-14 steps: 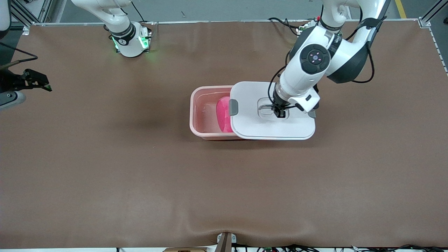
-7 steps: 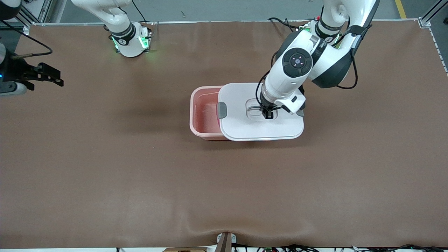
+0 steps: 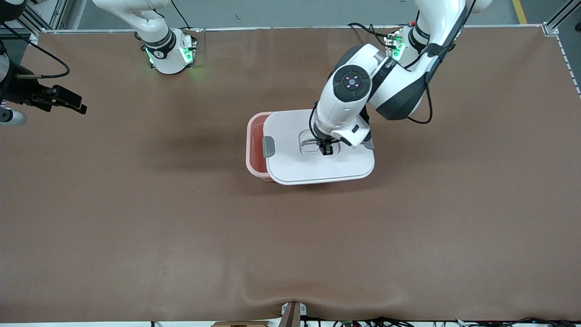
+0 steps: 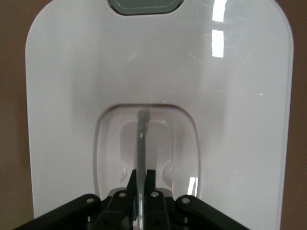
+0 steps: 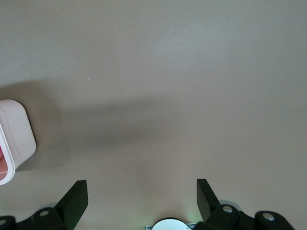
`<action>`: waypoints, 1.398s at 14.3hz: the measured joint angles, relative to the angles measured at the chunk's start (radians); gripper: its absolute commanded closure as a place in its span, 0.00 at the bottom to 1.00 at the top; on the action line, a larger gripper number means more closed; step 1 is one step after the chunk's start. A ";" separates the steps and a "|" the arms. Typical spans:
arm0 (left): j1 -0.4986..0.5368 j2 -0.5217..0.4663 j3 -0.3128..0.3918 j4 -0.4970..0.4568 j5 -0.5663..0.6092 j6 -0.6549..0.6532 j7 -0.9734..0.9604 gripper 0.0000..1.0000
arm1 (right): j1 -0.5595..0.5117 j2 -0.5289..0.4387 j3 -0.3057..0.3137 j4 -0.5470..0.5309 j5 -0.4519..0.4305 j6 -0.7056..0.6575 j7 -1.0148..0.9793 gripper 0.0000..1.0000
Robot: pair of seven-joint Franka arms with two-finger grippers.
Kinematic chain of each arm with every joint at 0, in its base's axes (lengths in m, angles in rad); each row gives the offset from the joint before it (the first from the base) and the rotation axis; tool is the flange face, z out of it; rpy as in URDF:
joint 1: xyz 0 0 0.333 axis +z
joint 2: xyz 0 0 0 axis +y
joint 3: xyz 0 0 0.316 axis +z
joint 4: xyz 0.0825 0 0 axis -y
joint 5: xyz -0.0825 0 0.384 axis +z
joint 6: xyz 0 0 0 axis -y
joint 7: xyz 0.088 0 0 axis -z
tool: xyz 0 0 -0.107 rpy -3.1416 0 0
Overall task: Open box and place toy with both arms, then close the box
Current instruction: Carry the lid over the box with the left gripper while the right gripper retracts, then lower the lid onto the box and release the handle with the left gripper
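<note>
The white lid's edge (image 3: 266, 148) is still short of the pinkish tub's end rim (image 3: 248, 147), so the lid moves toward that rim, before my left gripper opens.
My left gripper (image 3: 326, 150) (image 4: 142, 175) is shut on the thin handle (image 4: 141, 139) in the recessed centre of the white lid (image 3: 290, 159) (image 4: 240, 120). The lid sits over most of the pinkish tub of the box (image 3: 251, 145), offset toward the left arm's end. Only a narrow strip of the tub shows at the right arm's end. A grey clip (image 3: 268, 146) (image 4: 144, 5) marks the lid's edge there. The toy is hidden under the lid. My right gripper (image 3: 75, 103) (image 5: 141, 184) hangs open and holds nothing, over the table's edge at the right arm's end. A tub corner (image 5: 17, 136) shows in its wrist view.
The brown table mat (image 3: 181, 227) spreads wide around the box. The two green-lit arm bases (image 3: 170, 54) (image 3: 399, 45) stand along the table edge farthest from the front camera.
The left gripper has carried the lid toward the right arm's end, over the tub, covering the pink toy that showed a second ago. The right gripper has shifted slightly at the table's edge.
</note>
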 measured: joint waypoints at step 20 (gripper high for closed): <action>-0.163 0.170 0.008 0.117 0.133 0.004 -0.117 1.00 | -0.009 0.061 -0.017 0.143 -0.001 -0.082 -0.067 0.00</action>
